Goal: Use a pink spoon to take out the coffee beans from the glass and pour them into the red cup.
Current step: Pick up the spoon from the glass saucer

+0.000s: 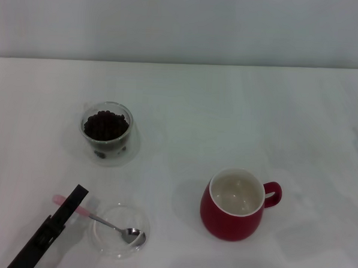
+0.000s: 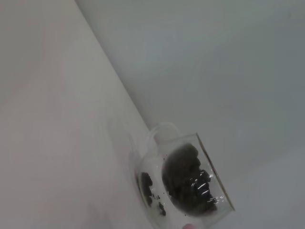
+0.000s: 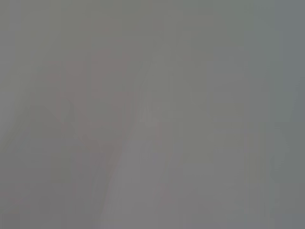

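The spoon's pink handle is beside my left gripper's fingers, which reach across it near the clear dish [image 1: 119, 230], so my left gripper needs to close on the handle now.
The pink spoon [image 1: 85, 212] lies at the front left, its metal bowl resting in a shallow clear dish [image 1: 119, 230] and its pink handle pointing left. My left gripper [image 1: 73, 196] comes in from the lower left as a black bar and crosses over the handle. The glass [image 1: 107, 132], holding a heap of dark coffee beans [image 1: 106, 125], stands behind the spoon at the left; in the left wrist view the glass [image 2: 183, 183] shows close up. The red cup [image 1: 234, 204] stands at the front right, handle to the right, white inside. The right gripper is out of view.
The white table [image 1: 228, 112] runs back to a pale wall. The right wrist view shows only a plain grey surface.
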Robot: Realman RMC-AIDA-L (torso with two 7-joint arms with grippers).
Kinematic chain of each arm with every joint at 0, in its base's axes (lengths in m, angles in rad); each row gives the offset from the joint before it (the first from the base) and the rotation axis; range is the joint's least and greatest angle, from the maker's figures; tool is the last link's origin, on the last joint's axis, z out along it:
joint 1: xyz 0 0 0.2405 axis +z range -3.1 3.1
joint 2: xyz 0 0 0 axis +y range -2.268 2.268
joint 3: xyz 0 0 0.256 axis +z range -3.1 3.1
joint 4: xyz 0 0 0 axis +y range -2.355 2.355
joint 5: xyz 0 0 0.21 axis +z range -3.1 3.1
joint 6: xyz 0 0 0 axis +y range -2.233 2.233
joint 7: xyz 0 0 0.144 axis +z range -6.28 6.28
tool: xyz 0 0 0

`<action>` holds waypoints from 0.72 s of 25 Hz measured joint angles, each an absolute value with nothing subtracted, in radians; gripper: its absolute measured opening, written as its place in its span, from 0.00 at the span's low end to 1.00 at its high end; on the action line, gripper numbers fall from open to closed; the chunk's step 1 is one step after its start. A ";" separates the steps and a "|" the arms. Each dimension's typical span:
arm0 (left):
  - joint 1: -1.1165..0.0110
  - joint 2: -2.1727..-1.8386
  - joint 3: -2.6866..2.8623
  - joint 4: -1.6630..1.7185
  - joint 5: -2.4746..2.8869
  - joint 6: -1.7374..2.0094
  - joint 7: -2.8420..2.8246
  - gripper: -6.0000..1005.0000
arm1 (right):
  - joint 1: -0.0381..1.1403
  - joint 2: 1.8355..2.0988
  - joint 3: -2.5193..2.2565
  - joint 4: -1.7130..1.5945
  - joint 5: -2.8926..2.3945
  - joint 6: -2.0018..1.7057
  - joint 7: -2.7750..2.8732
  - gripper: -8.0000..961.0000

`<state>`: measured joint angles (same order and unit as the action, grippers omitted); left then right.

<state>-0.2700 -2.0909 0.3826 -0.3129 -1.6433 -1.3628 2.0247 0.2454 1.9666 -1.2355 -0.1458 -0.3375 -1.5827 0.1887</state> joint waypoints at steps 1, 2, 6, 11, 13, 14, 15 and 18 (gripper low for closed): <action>-0.269 -2.091 0.381 -0.313 -1.643 -1.364 2.025 0.76 | 0.245 1.966 -1.235 -0.146 -0.338 -1.582 0.189 0.54; -0.268 -2.091 0.380 -0.313 -1.643 -1.365 2.025 0.76 | 0.245 1.965 -1.234 -0.146 -0.338 -1.581 0.189 0.54; -0.269 -2.091 0.379 -0.313 -1.643 -1.370 2.025 0.76 | 0.240 1.962 -1.232 -0.146 -0.337 -1.585 0.189 0.54; -0.284 -2.090 0.381 -0.311 -1.643 -1.361 2.020 0.75 | 0.238 1.961 -1.232 -0.146 -0.335 -1.588 0.189 0.54; -0.288 -2.089 0.382 -0.312 -1.643 -1.357 2.017 0.75 | 0.237 1.961 -1.232 -0.146 -0.332 -1.587 0.185 0.54; -0.289 -2.089 0.382 -0.312 -1.643 -1.355 2.016 0.75 | 0.237 1.961 -1.232 -0.146 -0.331 -1.587 0.181 0.54; -0.290 -2.089 0.382 -0.312 -1.643 -1.354 2.016 0.75 | 0.237 1.962 -1.232 -0.146 -0.330 -1.586 0.176 0.54; -0.290 -2.091 0.380 -0.312 -1.643 -1.352 2.016 0.70 | 0.239 1.963 -1.231 -0.146 -0.330 -1.580 0.165 0.54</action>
<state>-0.2898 -2.0905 0.3799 -0.3123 -1.6428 -1.3522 2.0160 0.2386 1.9629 -1.2310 -0.1458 -0.3297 -1.5802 0.1651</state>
